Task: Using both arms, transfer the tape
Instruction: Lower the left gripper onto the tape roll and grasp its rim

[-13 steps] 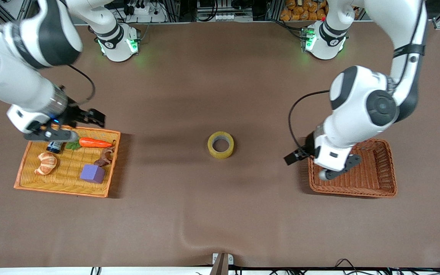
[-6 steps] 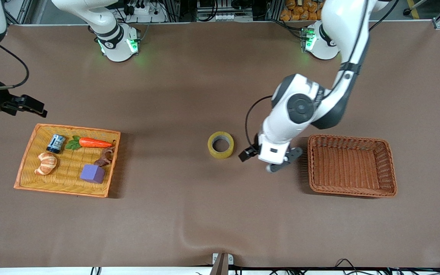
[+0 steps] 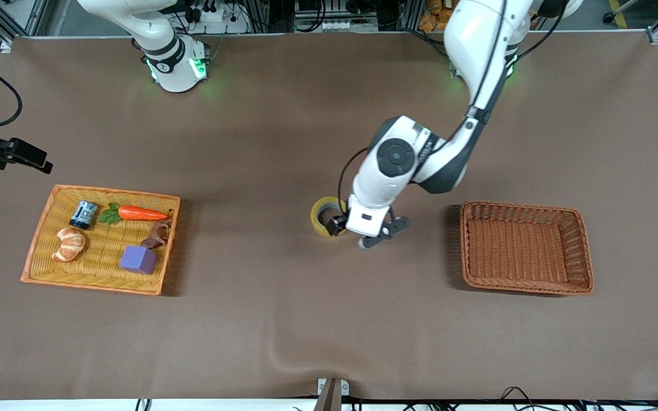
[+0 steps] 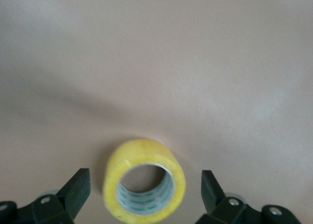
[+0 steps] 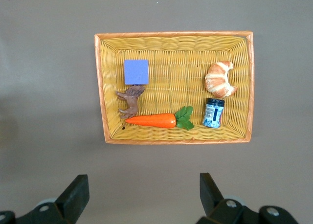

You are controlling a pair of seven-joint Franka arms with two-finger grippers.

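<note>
My left gripper should next grab the yellow tape roll by its ring side [image 4: 112, 185] to transfer the tape.
The tape [image 3: 319, 217], a yellowish roll lying flat with its hole up, sits mid-table. My left gripper [image 3: 337, 224] hangs right over it and is open. In the left wrist view the tape [image 4: 142, 150] lies between the two spread fingers of the left gripper [image 4: 145, 182], with gaps on both sides and no contact. My right gripper [image 3: 23, 155] is open and empty, up in the air at the right arm's end of the table. It is over bare table beside the yellow tray, as the right wrist view [image 5: 144, 185] shows.
A flat yellow tray [image 3: 37, 251] at the right arm's end holds a croissant [image 3: 69, 244], a carrot [image 3: 141, 213], a purple cube [image 3: 138, 259], a small jar [image 3: 83, 214] and a brown figure [image 3: 157, 234]. An empty brown wicker basket [image 3: 466, 245] stands at the left arm's end.
My left arm swung from over the brown basket across to the tape and lowered its open gripper above it. My right arm pulled away from the yellow tray toward the table's end.
</note>
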